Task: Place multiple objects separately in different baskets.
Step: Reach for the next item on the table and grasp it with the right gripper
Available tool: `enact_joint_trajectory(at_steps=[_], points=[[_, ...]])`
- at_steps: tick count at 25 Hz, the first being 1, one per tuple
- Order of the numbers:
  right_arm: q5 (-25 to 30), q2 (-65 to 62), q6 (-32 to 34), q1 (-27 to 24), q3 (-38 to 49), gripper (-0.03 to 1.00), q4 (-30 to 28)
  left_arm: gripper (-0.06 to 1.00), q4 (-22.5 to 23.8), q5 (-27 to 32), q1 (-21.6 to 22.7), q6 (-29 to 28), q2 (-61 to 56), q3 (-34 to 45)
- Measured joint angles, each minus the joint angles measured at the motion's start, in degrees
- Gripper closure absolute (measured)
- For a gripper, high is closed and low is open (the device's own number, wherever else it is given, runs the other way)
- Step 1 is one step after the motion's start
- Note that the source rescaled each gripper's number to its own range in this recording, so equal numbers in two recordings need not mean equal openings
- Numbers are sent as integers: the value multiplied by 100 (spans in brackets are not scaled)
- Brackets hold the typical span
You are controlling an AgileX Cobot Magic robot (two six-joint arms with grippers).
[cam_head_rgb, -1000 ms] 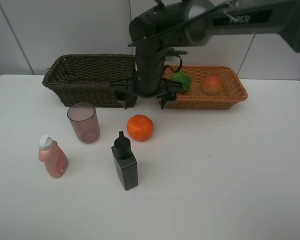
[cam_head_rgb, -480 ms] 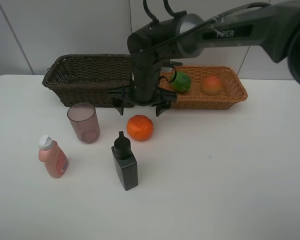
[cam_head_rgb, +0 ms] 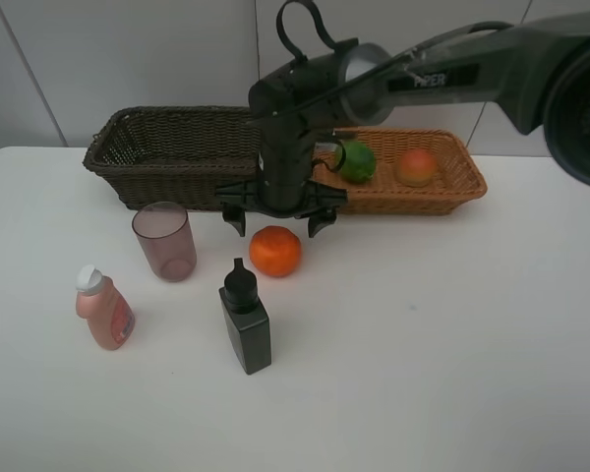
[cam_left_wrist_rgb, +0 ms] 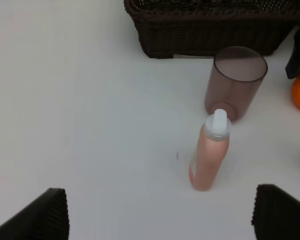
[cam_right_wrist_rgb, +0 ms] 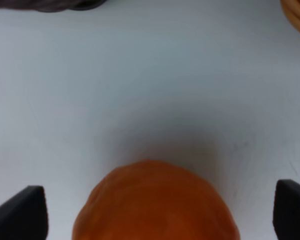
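Note:
My right gripper's fingers are above the orange tangerine's top (cam_head_rgb: 275,232), short of the tangerine's sides, so my right gripper lowers next and only then closes on the tangerine.
My right gripper (cam_head_rgb: 275,224) hangs open directly over the orange tangerine (cam_head_rgb: 275,251), one finger on each side of it, not touching. The right wrist view has the tangerine (cam_right_wrist_rgb: 155,200) between the spread fingertips (cam_right_wrist_rgb: 20,212). The green fruit (cam_head_rgb: 356,160) and the peach-like fruit (cam_head_rgb: 416,167) lie in the light tan basket (cam_head_rgb: 452,197). The dark brown basket (cam_head_rgb: 167,147) holds nothing that I can see. The mauve cup (cam_head_rgb: 164,241), pink bottle (cam_head_rgb: 103,310) and black bottle (cam_head_rgb: 245,320) stand on the table. My left gripper (cam_left_wrist_rgb: 160,215) is open, short of the pink bottle (cam_left_wrist_rgb: 210,155).
Both baskets stand side by side along the table's back edge against a white wall. The right arm reaches in from the upper right, across the light basket. The white table (cam_head_rgb: 452,344) is bare at the front right. The cup (cam_left_wrist_rgb: 237,80) stands just behind the pink bottle.
The right gripper has come forward and down from the baskets' front edge to stand over the tangerine. The objects have not moved, and the gripper stays open.

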Motion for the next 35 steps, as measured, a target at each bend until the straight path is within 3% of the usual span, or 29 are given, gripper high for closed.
enact_joint_trajectory(at_steps=[35], points=[[-97, 425, 0, 0, -1, 3, 30, -2, 0, 0, 0, 0, 0, 0]])
